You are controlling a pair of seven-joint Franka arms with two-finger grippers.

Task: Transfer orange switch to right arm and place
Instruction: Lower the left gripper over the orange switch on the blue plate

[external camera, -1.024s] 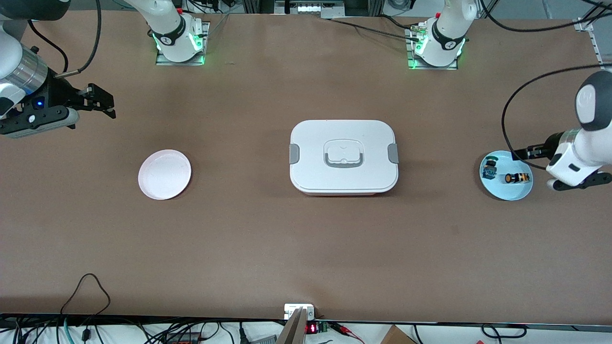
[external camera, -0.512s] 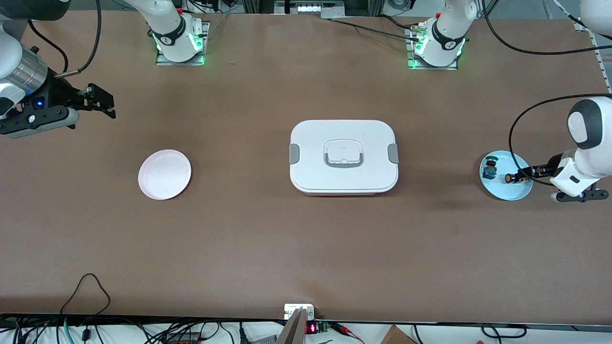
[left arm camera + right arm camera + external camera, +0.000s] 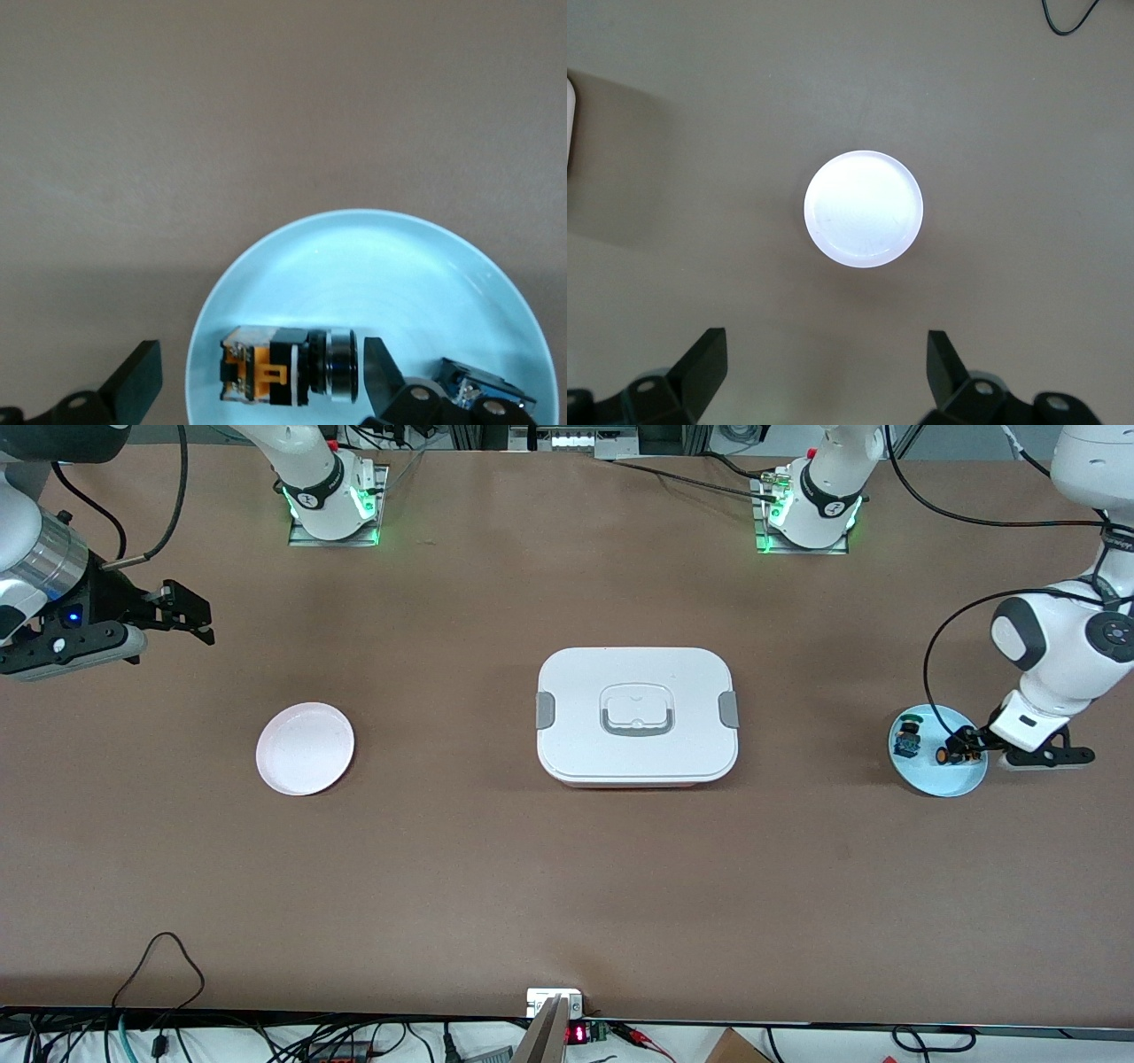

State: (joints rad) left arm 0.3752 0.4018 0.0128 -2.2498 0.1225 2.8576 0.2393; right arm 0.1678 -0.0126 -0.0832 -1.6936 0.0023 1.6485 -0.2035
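The fingers of my left gripper are above the orange switch (image 3: 288,367) on the blue plate (image 3: 354,274). My left gripper should move down first and only then close on the switch.
The orange switch (image 3: 946,755) lies on its side on a light-blue plate (image 3: 941,781) at the left arm's end of the table. In the left wrist view the switch (image 3: 288,367) lies between my left gripper's (image 3: 257,376) open fingers. One finger (image 3: 376,372) is close by its cap end; the other (image 3: 137,381) stands apart over the table. In the front view my left gripper (image 3: 964,746) is low over the plate. My right gripper (image 3: 190,615) is open and empty, waiting in the air at the right arm's end, and also shows in the right wrist view (image 3: 824,372).
A green-capped switch (image 3: 907,735) lies on the same blue plate, also seen in the left wrist view (image 3: 483,394). A pale pink plate (image 3: 305,747) sits near the right arm's end, below the right wrist camera (image 3: 864,208). A white lidded box (image 3: 636,715) stands mid-table.
My left arm has swung in and lowered its open gripper from beside the blue plate down around the orange switch. The right arm has not moved.
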